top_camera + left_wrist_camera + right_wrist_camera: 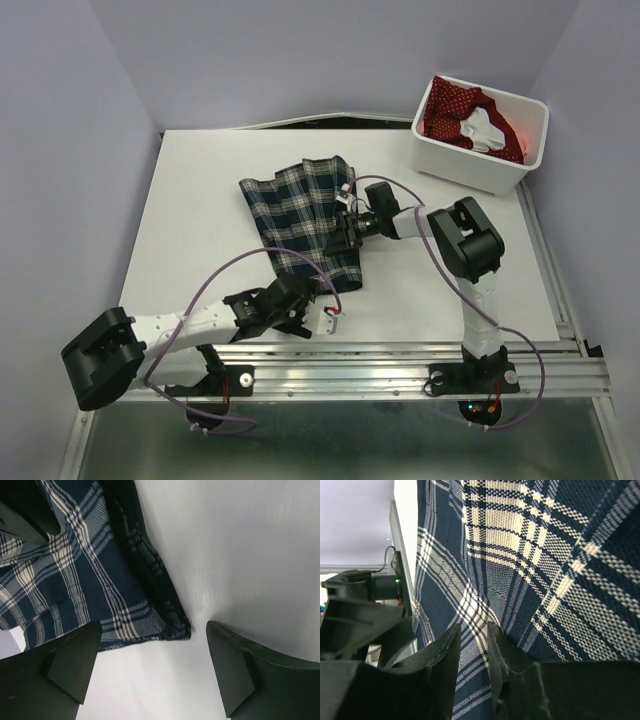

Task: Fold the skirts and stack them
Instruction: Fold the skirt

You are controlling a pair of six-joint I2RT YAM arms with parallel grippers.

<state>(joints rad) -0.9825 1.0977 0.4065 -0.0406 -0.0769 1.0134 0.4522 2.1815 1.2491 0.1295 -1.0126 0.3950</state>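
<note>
The plaid skirt should next be grabbed by its near hem corner (pixel 356 286) (pixel 177 629) with my left gripper, as that leaves the skirt's body free to be folded over.
The plaid skirt (pixel 305 215) lies spread on the white table, dark navy with white lines. My right gripper (pixel 347 232) sits low at the skirt's right edge. In the right wrist view its jaws (pixel 472 630) stand nearly together with plaid cloth (pixel 520 555) pinched between them. My left gripper (pixel 310 300) is open and empty just off the skirt's near corner. In the left wrist view (pixel 154 630) the hem corner (pixel 165 625) lies between the fingertips, over bare table. The red dotted skirt (pixel 455 105) is bunched in the white bin (pixel 470 170).
The bin stands at the table's back right, with a white cloth item (pixel 480 128) beside the red skirt. A metal rail (pixel 400 365) runs along the near table edge. Purple cables loop from both arms.
</note>
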